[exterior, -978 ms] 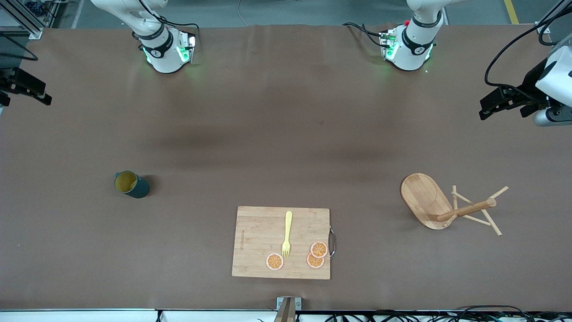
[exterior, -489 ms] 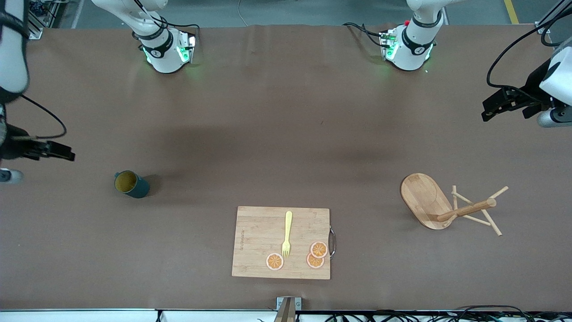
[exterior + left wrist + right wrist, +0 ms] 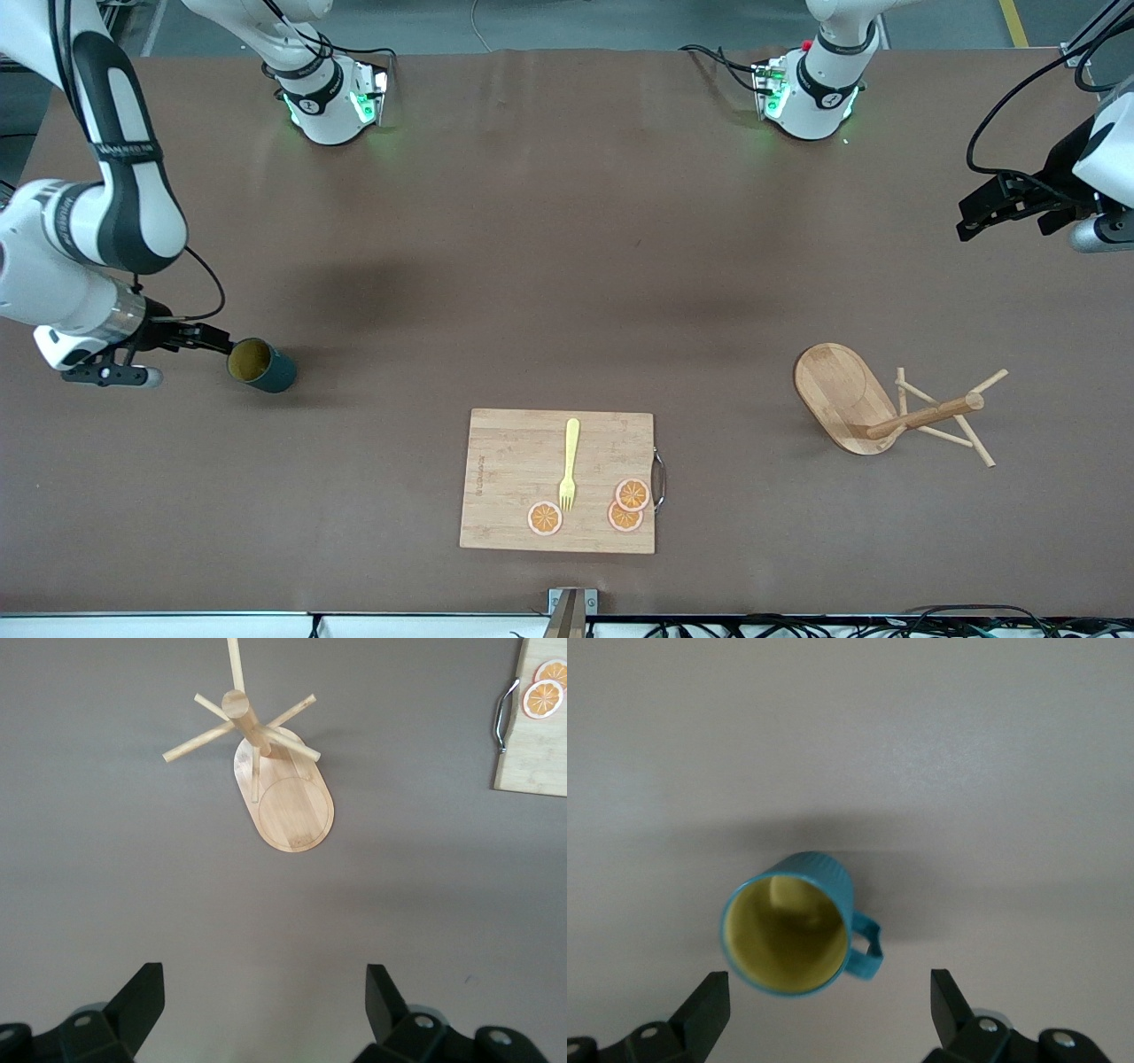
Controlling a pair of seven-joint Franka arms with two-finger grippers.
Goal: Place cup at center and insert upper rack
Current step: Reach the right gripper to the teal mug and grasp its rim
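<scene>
I need to carry the cup (image 3: 793,921) to the center for the upper rack, so next I should grab the cup's rim (image 3: 841,964) beside the handle with my right gripper.
The dark teal cup (image 3: 260,365) with its mustard-yellow inside stands upright toward the right arm's end of the table. My right gripper (image 3: 208,341) hangs right beside it, open and holding nothing. In the right wrist view the cup (image 3: 793,921) sits just ahead of the open right gripper (image 3: 828,992), its small handle (image 3: 868,950) to one side. The upper rack (image 3: 842,388), a light wooden mug tree, stands on its oval base toward the left arm's end. My left gripper (image 3: 970,217) waits open above that end of the table. The left wrist view shows the upper rack (image 3: 288,802) ahead of the open left gripper (image 3: 264,988).
A bamboo cutting board (image 3: 514,461) lies near the front camera at the table's middle. It carries a yellow fork (image 3: 569,465) and three orange slices (image 3: 545,517). The board's corner (image 3: 536,753) and metal handle show in the left wrist view. Brown tabletop lies between the cup and the rack.
My right arm has swung in from the table's end and come down beside the cup. The left gripper has barely shifted. The cup and the rack have not moved.
</scene>
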